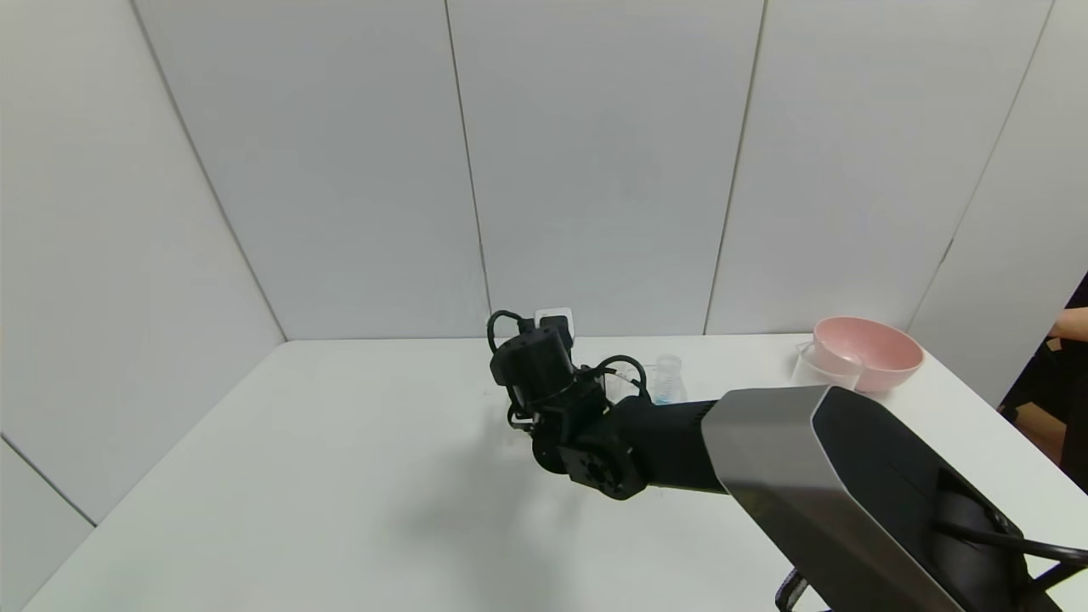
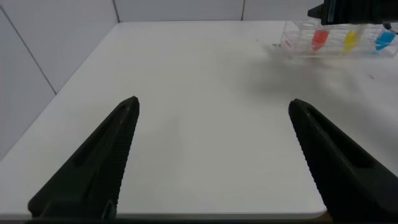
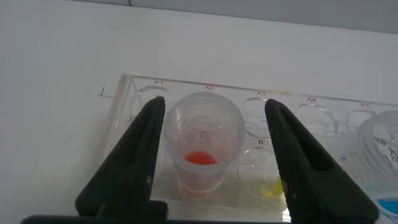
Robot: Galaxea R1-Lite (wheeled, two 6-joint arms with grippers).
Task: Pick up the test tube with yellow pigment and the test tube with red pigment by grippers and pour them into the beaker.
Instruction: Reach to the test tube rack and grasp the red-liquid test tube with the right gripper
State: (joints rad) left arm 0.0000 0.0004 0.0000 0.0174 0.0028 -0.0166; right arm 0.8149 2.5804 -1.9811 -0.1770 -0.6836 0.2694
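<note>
I next need to take the test tube with red pigment by its upper body under its rim (image 3: 202,167) with my right gripper, because the clear rack surrounds the test tube's lower end.
My right gripper (image 3: 214,106) is open and straddles the test tube with red pigment (image 3: 202,155), one finger on each side of its rim. The tube stands in a clear rack (image 3: 186,84). The test tube with yellow pigment (image 3: 267,180) stands two slots over, past an empty slot. In the head view the right gripper (image 1: 531,365) hides the rack at the table's far middle. The left wrist view shows the red (image 2: 319,38) and yellow (image 2: 350,40) tubes far off. The beaker (image 1: 818,367) stands at the far right. My left gripper (image 2: 214,104) is open and empty over the table's near edge.
A pink bowl (image 1: 867,353) sits right behind the beaker. A tube with blue liquid (image 3: 379,168) stands in the rack past the yellow one and shows in the head view (image 1: 669,380). White walls close the table's back and sides.
</note>
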